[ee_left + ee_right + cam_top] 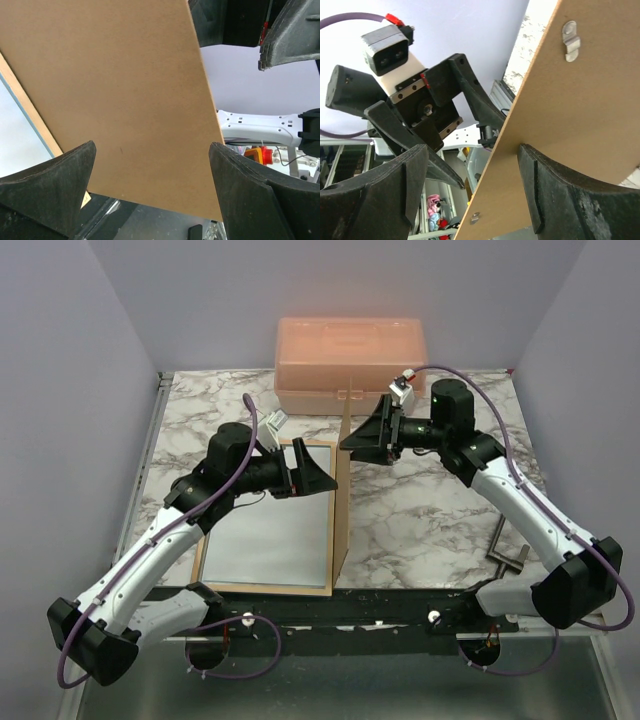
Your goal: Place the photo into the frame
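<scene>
The left gripper grabs the brown backing board by its long edge (343, 480) next, leaving its other edge free to enter the frame (265, 588).
The frame (265, 588) lies flat at the left centre of the table, its light wood rim up. A pale white sheet (265, 540) fills it and looks like the photo's plain back. The brown backing board (341, 530) stands on edge along the frame's right side. My left gripper (318, 478) is open and faces the board's left face (115, 90), and the frame's rim (30, 112) is at its left. My right gripper (358, 438) is open astride the board's far top edge. One of its fingers (555, 190) touches the board (580, 110); the other stands apart.
A peach plastic box (350, 355) stands at the back centre, just beyond the board's far end. A bent metal tool (510, 550) lies near the right front. The marble table top (430, 510) shows to the right of the board.
</scene>
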### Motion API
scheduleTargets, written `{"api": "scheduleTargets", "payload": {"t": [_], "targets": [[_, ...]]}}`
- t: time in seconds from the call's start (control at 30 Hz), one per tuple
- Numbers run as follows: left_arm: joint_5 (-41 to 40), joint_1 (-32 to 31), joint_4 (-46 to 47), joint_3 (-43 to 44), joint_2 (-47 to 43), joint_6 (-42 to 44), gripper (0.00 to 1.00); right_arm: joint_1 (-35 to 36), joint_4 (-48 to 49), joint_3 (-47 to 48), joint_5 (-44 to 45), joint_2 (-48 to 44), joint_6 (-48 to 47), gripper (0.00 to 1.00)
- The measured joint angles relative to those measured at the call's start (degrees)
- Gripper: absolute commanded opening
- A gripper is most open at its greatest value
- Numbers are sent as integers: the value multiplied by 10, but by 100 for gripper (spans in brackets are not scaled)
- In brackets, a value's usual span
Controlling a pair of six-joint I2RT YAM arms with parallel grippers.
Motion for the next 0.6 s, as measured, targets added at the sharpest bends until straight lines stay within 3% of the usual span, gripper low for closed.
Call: {"api": "scheduleTargets", "payload": {"t": [0.2, 0.6], "targets": [[10, 0, -19, 32, 10, 2, 98, 14, 80, -26, -9, 0, 40, 79], [-6, 1, -84, 79, 23, 31, 98, 54, 132, -42, -9, 34, 69, 79]]}}
